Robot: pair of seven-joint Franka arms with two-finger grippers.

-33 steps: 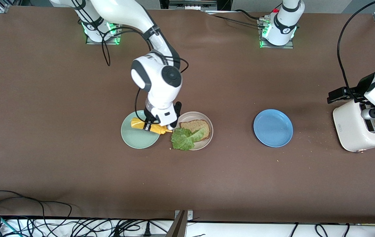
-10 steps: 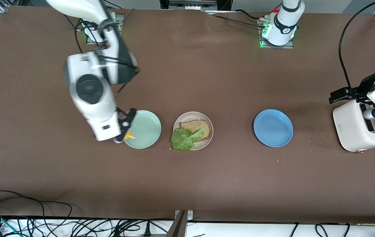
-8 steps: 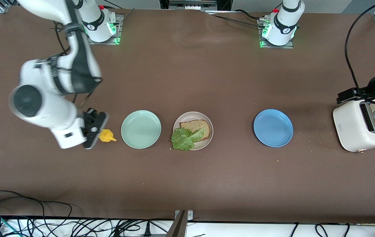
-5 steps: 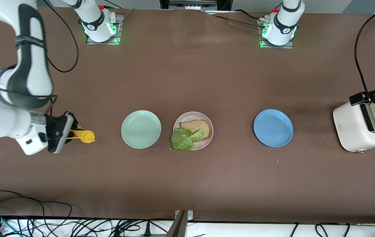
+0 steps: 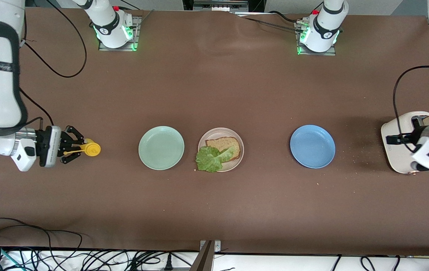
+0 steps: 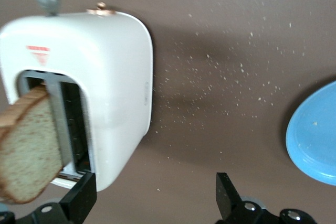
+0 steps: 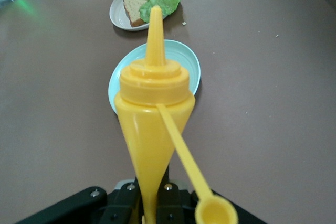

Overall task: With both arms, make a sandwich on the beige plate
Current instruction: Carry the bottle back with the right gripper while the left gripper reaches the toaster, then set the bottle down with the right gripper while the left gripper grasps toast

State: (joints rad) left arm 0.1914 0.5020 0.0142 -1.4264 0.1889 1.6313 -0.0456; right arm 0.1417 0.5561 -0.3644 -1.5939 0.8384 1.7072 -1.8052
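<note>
The left gripper picks up the toasted bread slice by its crust edge (image 6: 20, 109) next, to finish the sandwich on the beige plate.
On the beige plate (image 5: 220, 131) lies one brown bread slice (image 5: 227, 144), with a ruffled lettuce leaf (image 5: 210, 158) hanging over the rim nearest the front camera. Another bread slice (image 6: 29, 150) stands in the slot of the white toaster (image 5: 397, 154) at the left arm's end of the table. Beside that toaster, over the bare table, my left gripper (image 6: 152, 203) is open and holds nothing. My right gripper (image 5: 72, 149) is shut on a yellow squeeze bottle (image 7: 152, 114) at the right arm's end. The bottle's nozzle points at the plates and its cap dangles on a strap.
A mint-green plate (image 5: 161, 147) sits between the bottle and the beige plate. A blue plate (image 5: 312, 146) lies between the beige plate and the toaster. Crumbs are scattered on the table near the toaster. Cables run along the table's near edge.
My right arm has carried the yellow bottle away from the plates to the right arm's end of the table. My left arm has shifted from over the toaster slot to beside the toaster.
</note>
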